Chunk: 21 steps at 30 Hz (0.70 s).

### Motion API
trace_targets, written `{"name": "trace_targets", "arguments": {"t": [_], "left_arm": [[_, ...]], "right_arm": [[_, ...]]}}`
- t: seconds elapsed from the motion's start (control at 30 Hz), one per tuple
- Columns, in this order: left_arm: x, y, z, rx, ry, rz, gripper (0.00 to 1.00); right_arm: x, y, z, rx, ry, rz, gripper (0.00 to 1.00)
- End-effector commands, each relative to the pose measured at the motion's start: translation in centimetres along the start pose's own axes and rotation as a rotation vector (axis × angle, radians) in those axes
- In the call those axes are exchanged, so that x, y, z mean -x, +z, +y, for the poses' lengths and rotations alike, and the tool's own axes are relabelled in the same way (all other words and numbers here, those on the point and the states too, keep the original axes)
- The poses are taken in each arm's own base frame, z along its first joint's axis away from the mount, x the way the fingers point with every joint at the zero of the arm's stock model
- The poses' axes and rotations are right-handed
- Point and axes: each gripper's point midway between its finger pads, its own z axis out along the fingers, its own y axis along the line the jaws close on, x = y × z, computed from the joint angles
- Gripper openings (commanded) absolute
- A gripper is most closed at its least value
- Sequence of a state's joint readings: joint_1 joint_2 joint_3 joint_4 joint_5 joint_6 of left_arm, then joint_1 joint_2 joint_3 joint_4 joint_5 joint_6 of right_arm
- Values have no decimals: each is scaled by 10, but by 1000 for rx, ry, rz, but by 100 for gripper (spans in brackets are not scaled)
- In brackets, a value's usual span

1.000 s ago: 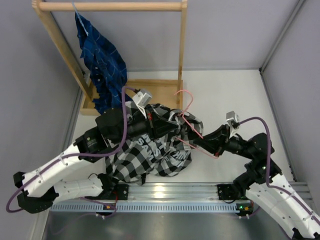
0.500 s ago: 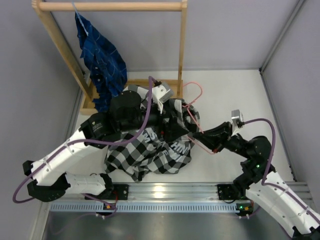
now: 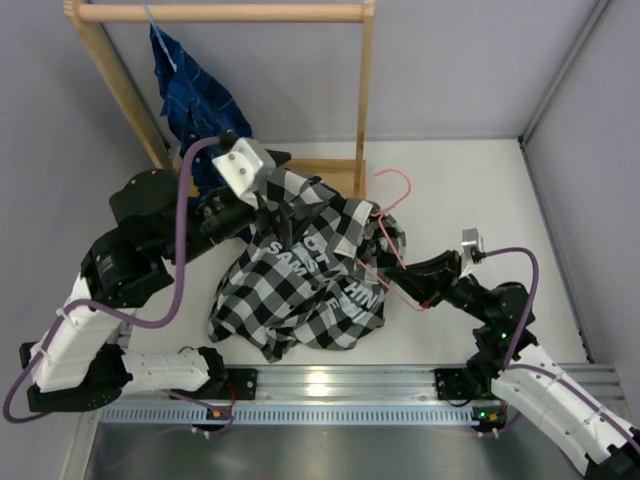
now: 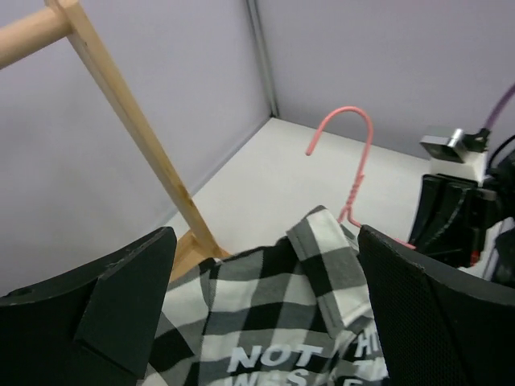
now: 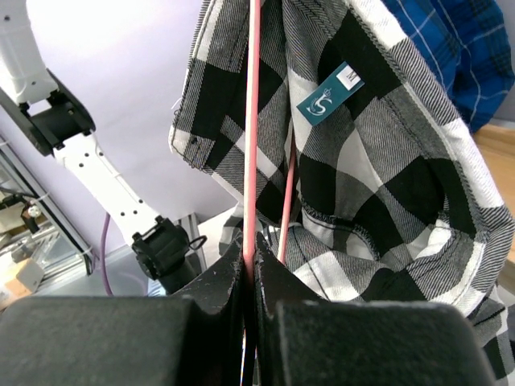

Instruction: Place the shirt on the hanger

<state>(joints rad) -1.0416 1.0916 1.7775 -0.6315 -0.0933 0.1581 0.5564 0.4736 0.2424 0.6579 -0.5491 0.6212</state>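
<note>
The robot will next use its left gripper to grab the shirt's collar edge [image 3: 364,210] [image 4: 314,222] beside the hook, so the shirt's other side stays free for the hanger.
The black-and-white checked shirt [image 3: 300,275] lies bunched on the table, white lettering up, with its collar end draped over the pink hanger [image 3: 393,188]. The hanger's hook sticks out past the collar toward the back wall. My left gripper [image 3: 268,200] hovers open over the shirt's upper left part; in its wrist view the gripper [image 4: 265,241] has its fingers [image 4: 121,305] wide apart above the shirt [image 4: 282,314], touching nothing, and the hanger's hook [image 4: 354,129] shows beyond. My right gripper [image 3: 397,284] is shut on the hanger's wire [image 5: 251,145], beside the shirt's inside [image 5: 378,177].
A wooden clothes rack [image 3: 220,13] stands at the back left, its base [image 3: 310,175] just behind the shirt. A dark blue plaid shirt [image 3: 200,110] hangs from its rail. Grey walls close in the table on three sides. A metal rail [image 3: 330,385] runs along the near edge.
My left gripper has opened, let go of the shirt and pulled back up and to the left. The shirt's collar end now lies further over the hanger. The right gripper keeps its hold.
</note>
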Motion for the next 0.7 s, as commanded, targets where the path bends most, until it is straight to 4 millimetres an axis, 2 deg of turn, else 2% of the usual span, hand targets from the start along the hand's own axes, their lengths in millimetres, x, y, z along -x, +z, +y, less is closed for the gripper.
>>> {"name": "trace_targets", "arguments": {"t": [0.0,0.07,0.1,0.13,0.2,0.3,0.43,0.6,0.67], "left_arm": [[-50,36,6,-4,182,215,98],[-62,40,-5,-107,242,254,98],[-65,40,-26,-237,246,245,98],[-72,35,-36,-310,270,265,98],[-66,27,-53,-417,242,234,98],[-61,16,-62,-506,220,225,97],[-68,9,-53,-543,187,248,90],[-83,14,-59,-602,166,284,90],[-86,13,-69,-660,144,286,90]], "right_arm": [[38,0,28,98,-129,-125,0],[35,-3,31,104,-131,-112,0],[33,-5,33,114,-140,-100,0],[33,-7,36,120,-150,-99,0],[25,-10,33,102,-157,-60,0],[18,-16,31,82,-178,-25,0],[17,-23,40,106,-208,-5,0],[9,-27,52,171,-208,55,0],[9,-28,54,176,-208,64,0]]}}
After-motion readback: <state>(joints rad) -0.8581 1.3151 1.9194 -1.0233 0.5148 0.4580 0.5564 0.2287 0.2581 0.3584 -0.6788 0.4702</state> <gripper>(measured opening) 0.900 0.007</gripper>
